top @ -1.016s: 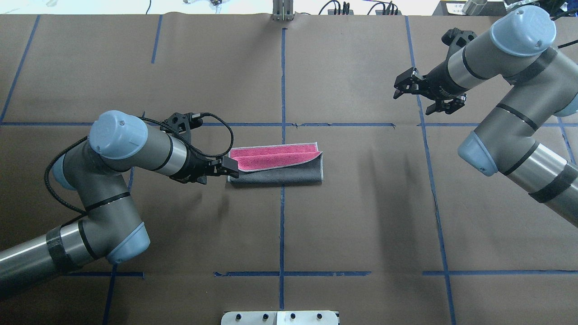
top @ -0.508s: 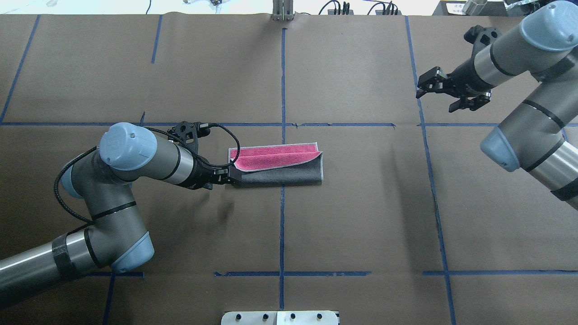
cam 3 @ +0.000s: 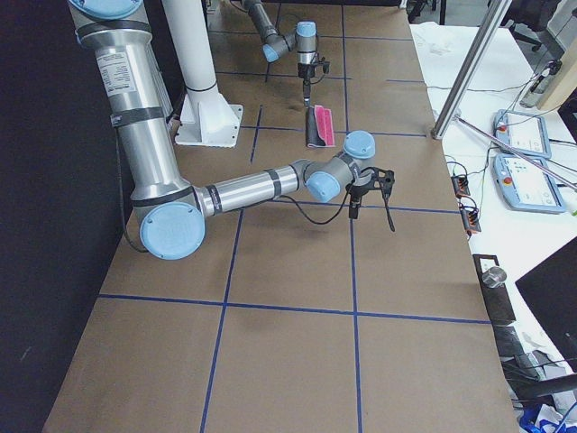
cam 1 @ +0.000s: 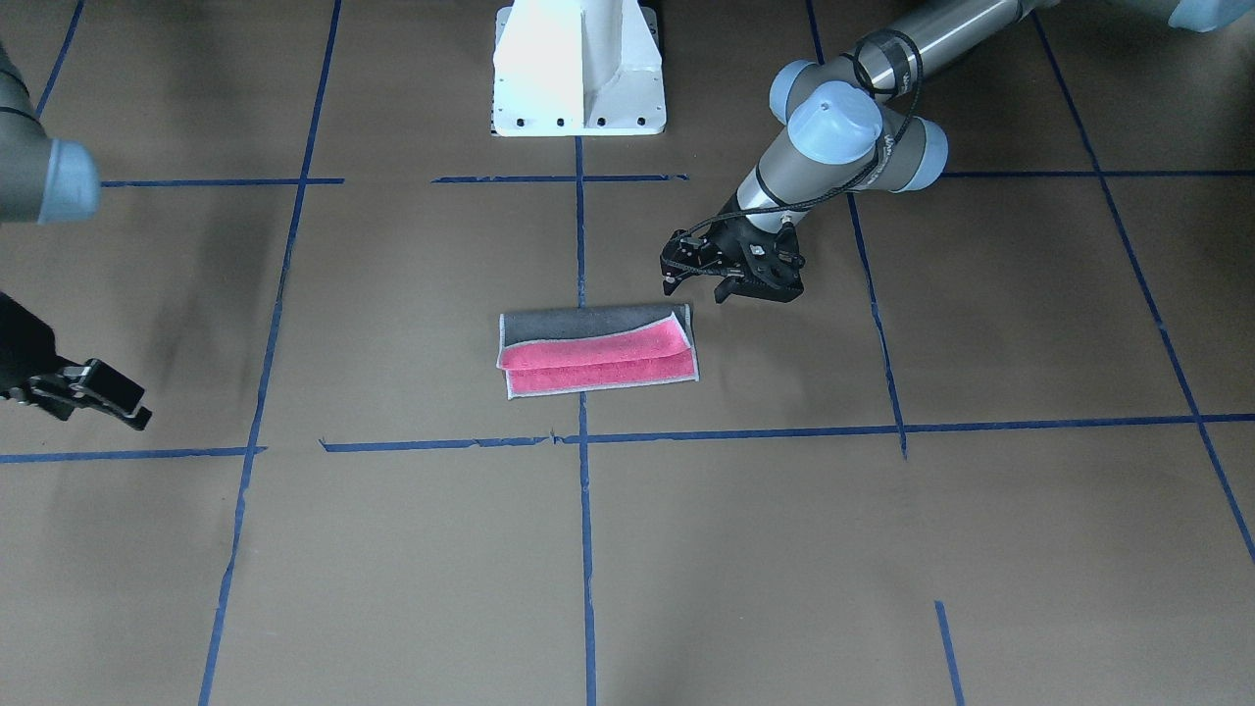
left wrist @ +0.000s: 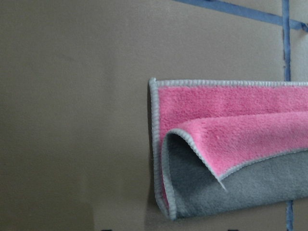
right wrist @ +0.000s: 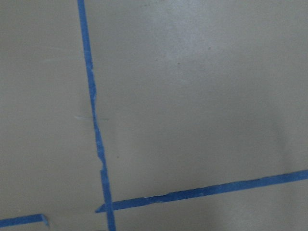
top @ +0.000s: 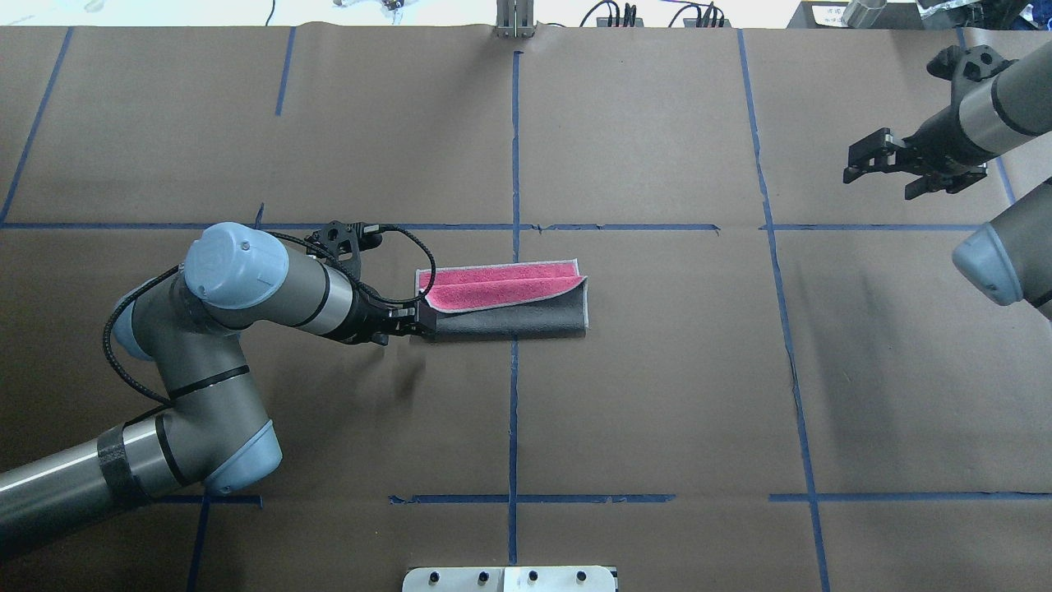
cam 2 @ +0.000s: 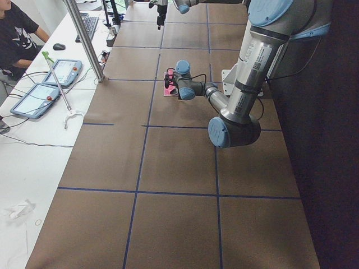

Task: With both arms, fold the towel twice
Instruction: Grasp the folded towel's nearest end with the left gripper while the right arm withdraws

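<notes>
I need to take hold of the towel's short end with the curled-back corner (cam 1: 690, 342) next with my left gripper, to fold the towel over onto the towel's other short end (cam 1: 505, 357).
The towel (top: 501, 300) lies folded once in the middle of the table, a long strip with the grey side below and the pink-red side showing on its far half, the top layer curled back. It also shows in the front view (cam 1: 598, 353) and the left wrist view (left wrist: 226, 159). My left gripper (top: 421, 322) is open and low at the towel's left end, by its near grey corner, and is not closed on it (cam 1: 698, 292). My right gripper (top: 878, 182) is open and empty, raised far off at the back right (cam 1: 118, 397).
Blue tape lines (top: 514, 370) divide the brown paper table cover. The white pedestal base (cam 1: 578, 69) stands at the robot's side. A metal plate (top: 509, 578) sits at the near edge. An operator (cam 2: 17, 33) and tablets (cam 2: 39, 95) are at a side bench.
My left gripper has shifted from the middle of the towel's left edge toward its near corner. My right arm has pulled back to the right and away from the towel.
</notes>
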